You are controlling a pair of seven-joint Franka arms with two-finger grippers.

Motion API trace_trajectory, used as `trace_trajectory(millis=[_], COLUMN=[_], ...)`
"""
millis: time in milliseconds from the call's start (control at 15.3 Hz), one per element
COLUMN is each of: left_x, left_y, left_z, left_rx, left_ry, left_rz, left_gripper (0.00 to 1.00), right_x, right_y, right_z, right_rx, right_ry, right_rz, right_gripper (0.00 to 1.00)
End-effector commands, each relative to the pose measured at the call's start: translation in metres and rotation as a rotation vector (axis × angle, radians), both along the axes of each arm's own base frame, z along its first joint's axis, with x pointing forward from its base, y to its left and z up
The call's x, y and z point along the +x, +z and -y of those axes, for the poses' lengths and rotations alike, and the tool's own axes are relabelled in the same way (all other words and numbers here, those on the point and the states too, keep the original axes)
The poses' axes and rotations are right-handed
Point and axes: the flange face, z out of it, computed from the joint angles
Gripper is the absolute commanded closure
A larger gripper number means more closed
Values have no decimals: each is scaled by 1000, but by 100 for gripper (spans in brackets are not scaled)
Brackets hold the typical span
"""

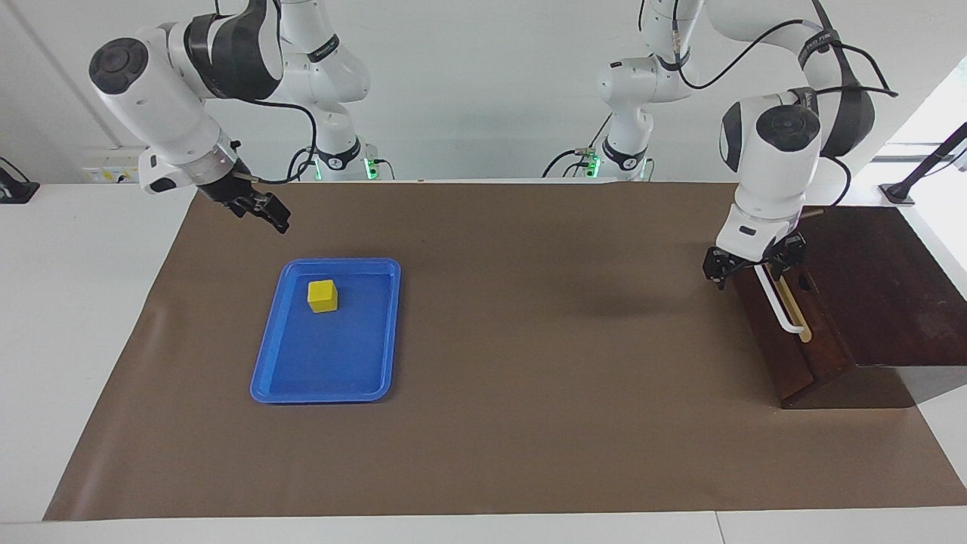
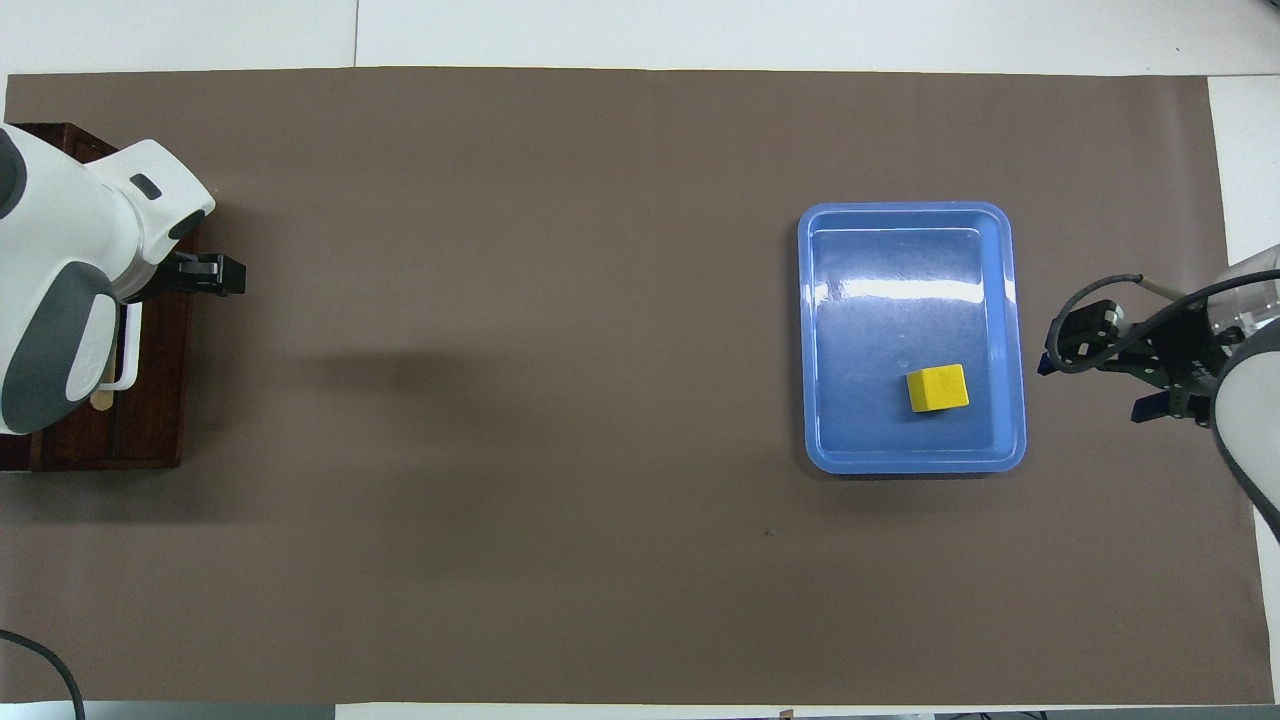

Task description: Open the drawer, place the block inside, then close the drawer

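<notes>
I should grip the yellow block with my right gripper next, by its opposite side faces at one end point(image 2: 938, 389). Then the block can go into the drawer point(image 2: 156, 414).
The drawer point(image 1: 778, 355) is shut in the dark brown cabinet point(image 1: 884, 287) at the left arm's end of the table; it also shows in the overhead view point(image 2: 150, 420). My left gripper point(image 1: 753, 261) is open, up in the air in front of the white handle point(image 1: 783, 306). In the overhead view one finger point(image 2: 215, 275) shows in front of the drawer. The yellow block point(image 1: 322, 295) point(image 2: 938, 388) lies in the blue tray point(image 1: 325, 397) point(image 2: 815, 300). My right gripper point(image 1: 264, 210) point(image 2: 1095, 388) is open and empty, up in the air beside the tray.
A brown mat point(image 1: 529, 317) covers the table between tray and cabinet. The white table top point(image 1: 75, 302) shows past the mat's ends. The block sits in the part of the tray nearer to the robots.
</notes>
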Motion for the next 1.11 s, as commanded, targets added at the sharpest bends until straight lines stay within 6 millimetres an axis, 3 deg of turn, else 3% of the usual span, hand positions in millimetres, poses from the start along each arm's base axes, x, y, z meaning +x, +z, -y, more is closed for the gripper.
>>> trace_trajectory(millis=[0,261,457,588,784,914,1045], left_x=[9,15,13,12,5,-8,-20], left_y=[-26,-57,-68,-69,-67,-66,-66], left_z=[-25,-32,-36,-24,49,99,132], left_rx=[44,79,77,74,65,58,27], left_ry=[-44,-81,-89,-100,-110,-72,-33], left_rz=[35,26,28,28,38,51,50], left_gripper=[0,0,0,0,0,0,0], right_x=[-3,10,10,15,19,23,27], right_y=[-43,-97,-124,-142,-178,-187,-189], right_z=[7,33,33,36,39,51,58], right_rx=[43,135,183,204,217,234,248], right_ry=[-250,-506,-641,-693,-730,-761,-782], right_rz=[-39,-126,-144,-179,-255,-280,-278], right_gripper=[0,0,0,0,0,0,0])
